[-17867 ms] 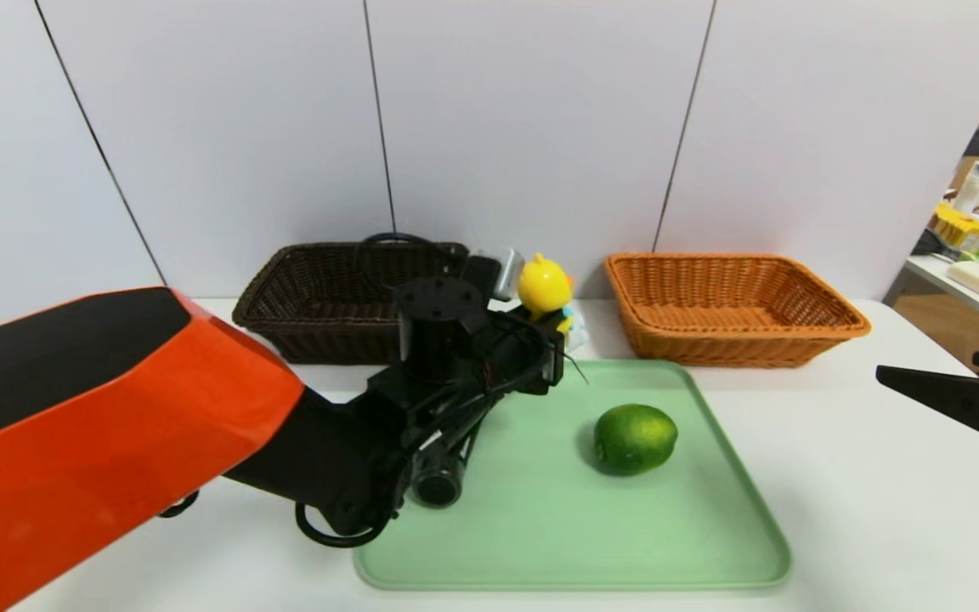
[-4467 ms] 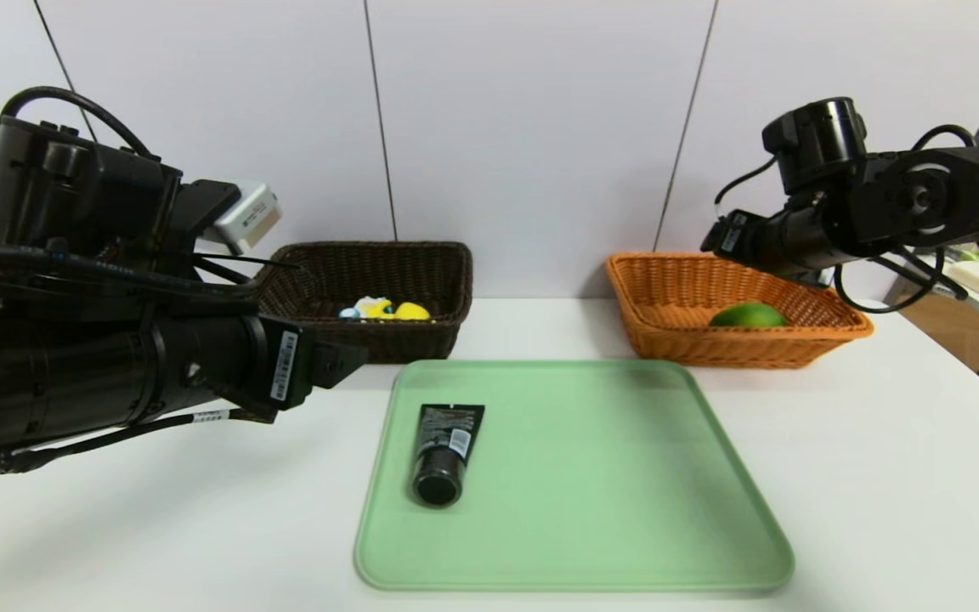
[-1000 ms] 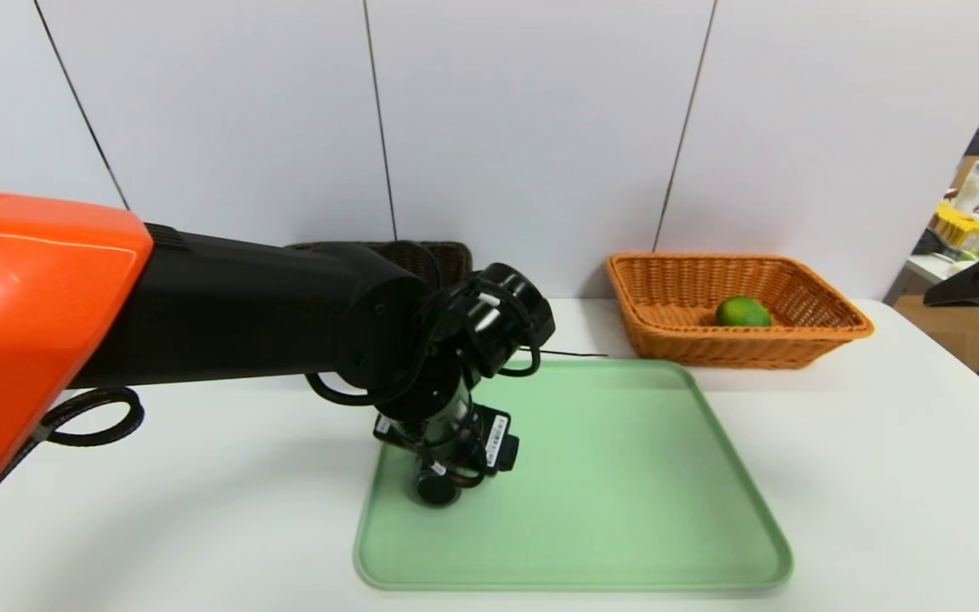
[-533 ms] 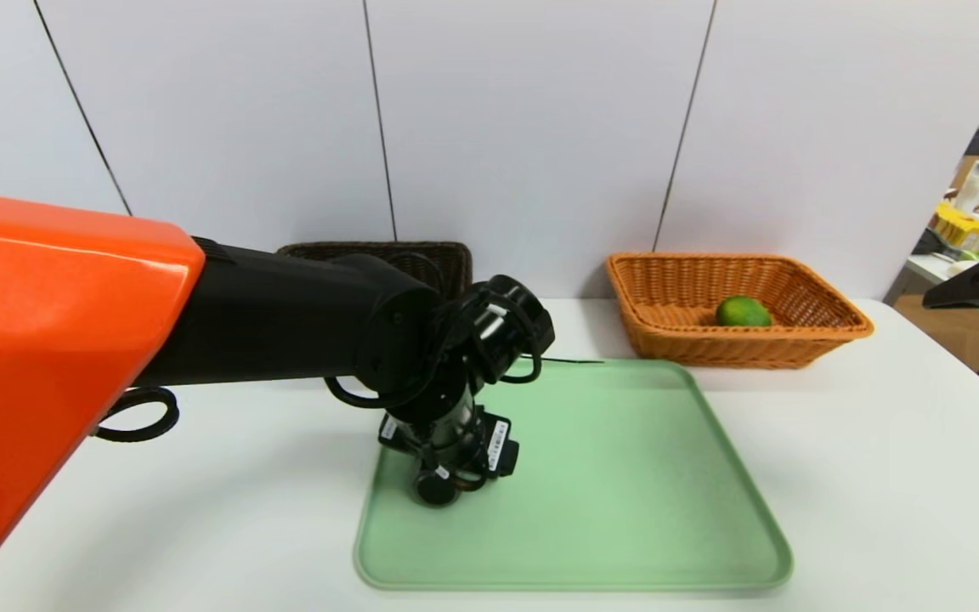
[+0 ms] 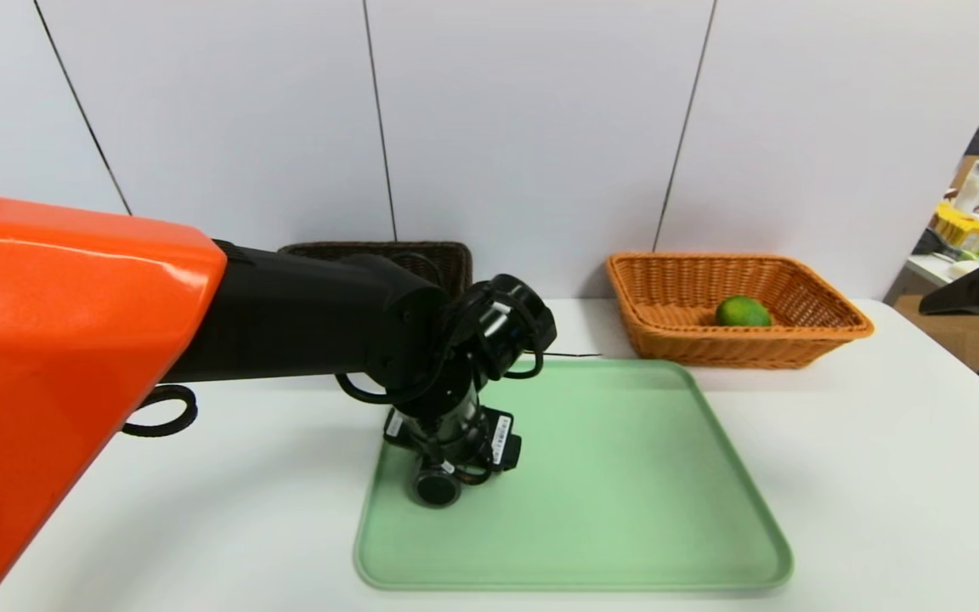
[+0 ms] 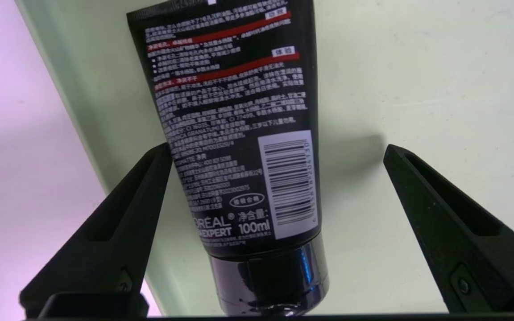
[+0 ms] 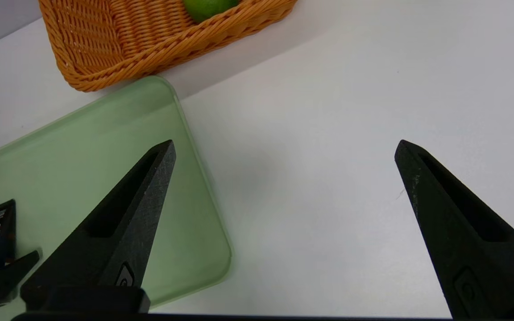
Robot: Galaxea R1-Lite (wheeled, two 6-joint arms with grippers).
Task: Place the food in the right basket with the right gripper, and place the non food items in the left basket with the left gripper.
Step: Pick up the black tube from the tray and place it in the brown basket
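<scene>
My left gripper should close now, because my fingers are level with the sides of the tube, down near the green tray. It would hold the tube.
The black squeeze tube (image 6: 234, 133) lies on the green tray (image 6: 417, 67), and only its cap (image 5: 437, 489) shows in the head view. My left gripper (image 6: 277, 146) points down over it, open. The tube lies between the fingers, one tip at its edge and the other well apart. The green lime (image 5: 743, 311) rests in the orange right basket (image 5: 829, 327). The dark brown left basket (image 5: 447, 255) is mostly hidden behind my left arm, so the duck toy is out of view. My right gripper (image 7: 283, 145) hangs open over bare table at the far right (image 5: 978, 293), holding nothing.
The tray (image 5: 625, 476) fills the middle of the white table, with its right part bare. A grey panelled wall stands just behind both baskets. A side table with clutter (image 5: 974, 229) sits beyond the table's right edge.
My left arm has pushed a little further forward and lower over the tube, with the fingers still open. The right gripper has stayed in place.
</scene>
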